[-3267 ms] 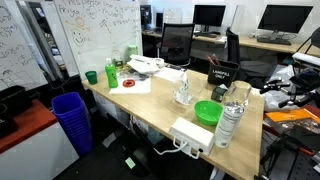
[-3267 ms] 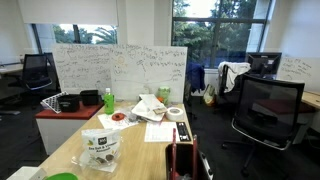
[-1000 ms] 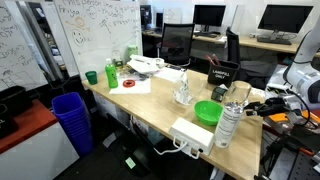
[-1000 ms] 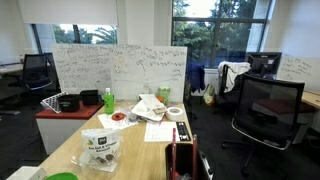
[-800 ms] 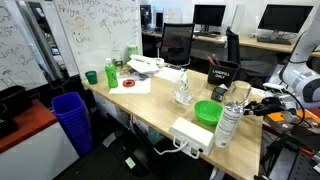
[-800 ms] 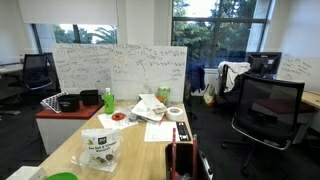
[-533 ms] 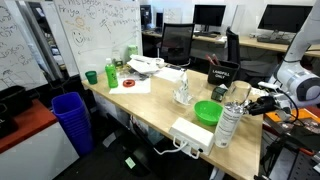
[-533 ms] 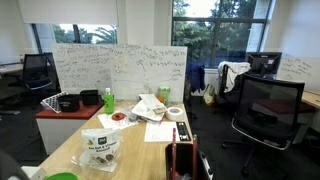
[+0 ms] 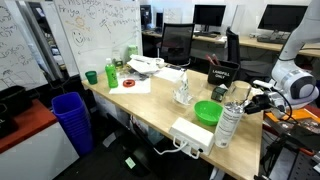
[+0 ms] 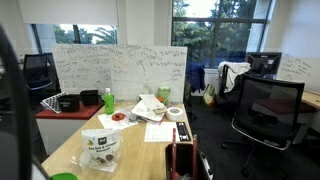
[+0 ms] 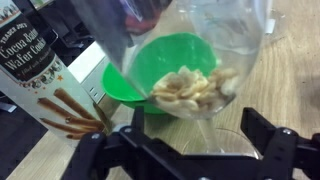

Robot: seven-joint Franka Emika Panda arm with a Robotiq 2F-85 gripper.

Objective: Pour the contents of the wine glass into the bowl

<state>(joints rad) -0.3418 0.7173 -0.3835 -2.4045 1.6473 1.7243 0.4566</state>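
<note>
My gripper has the wine glass's stem between its open fingers, just below the wine glass's bowl, so it should close. Closing now would hold it.
In the wrist view a clear wine glass (image 11: 195,60) holding pale nut-like pieces stands right in front of me. Its stem (image 11: 203,125) lies between my two black fingers, which stand wide apart on either side without touching it. My gripper (image 11: 185,150) is open. The bright green bowl (image 11: 165,60) sits just behind the glass on the wooden table. In an exterior view my gripper (image 9: 244,104) reaches in from the right at the wine glass (image 9: 238,94), beside the green bowl (image 9: 207,112). A sliver of the bowl (image 10: 62,177) shows at the bottom edge of an exterior view.
A tall cocoa wafer canister (image 9: 230,124) stands just in front of the glass. In the wrist view it (image 11: 40,70) stands left of the bowl. Another clear glass (image 9: 183,93), a white power strip (image 9: 190,135) and a snack bag (image 10: 100,147) are on the table.
My arm has moved in from the right and brought the gripper up to the wine glass. A dark blurred part of the arm now fills the left of an exterior view.
</note>
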